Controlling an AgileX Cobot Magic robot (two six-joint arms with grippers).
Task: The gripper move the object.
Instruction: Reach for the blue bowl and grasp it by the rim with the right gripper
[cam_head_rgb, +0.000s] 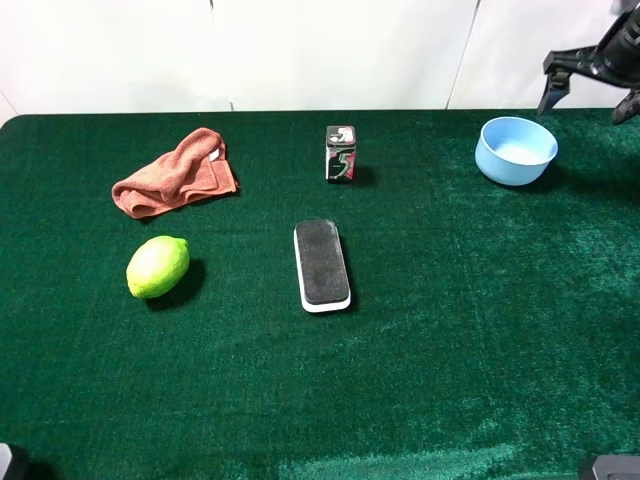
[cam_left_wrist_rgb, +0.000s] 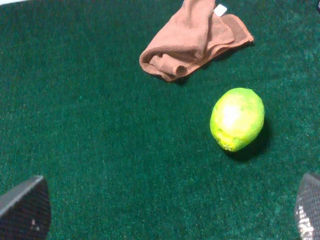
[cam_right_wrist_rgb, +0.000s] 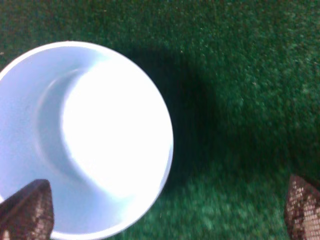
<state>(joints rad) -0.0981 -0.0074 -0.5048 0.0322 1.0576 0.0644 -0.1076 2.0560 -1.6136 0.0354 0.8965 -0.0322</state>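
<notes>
The right gripper grabs the light blue bowl by its rim (cam_head_rgb: 551, 158) (cam_right_wrist_rgb: 168, 165) next, to move the bowl over the green table.
The light blue bowl (cam_head_rgb: 516, 149) stands upright and empty at the far right of the green table. My right gripper (cam_head_rgb: 588, 98) hangs open above and just right of it, not touching. In the right wrist view the bowl (cam_right_wrist_rgb: 85, 135) fills one side, and the open gripper (cam_right_wrist_rgb: 165, 212) has one fingertip (cam_right_wrist_rgb: 27, 210) over the bowl's rim and the other over bare cloth. My left gripper (cam_left_wrist_rgb: 172, 212) is open and empty, high over the cloth near the lime (cam_left_wrist_rgb: 237, 119).
A yellow-green lime (cam_head_rgb: 157, 266) lies at the left, with a crumpled orange-brown cloth (cam_head_rgb: 178, 172) behind it. A black-and-white eraser block (cam_head_rgb: 321, 265) lies in the middle. A small dark box (cam_head_rgb: 340, 153) stands behind it. The green table (cam_head_rgb: 480, 330) ends at a white wall.
</notes>
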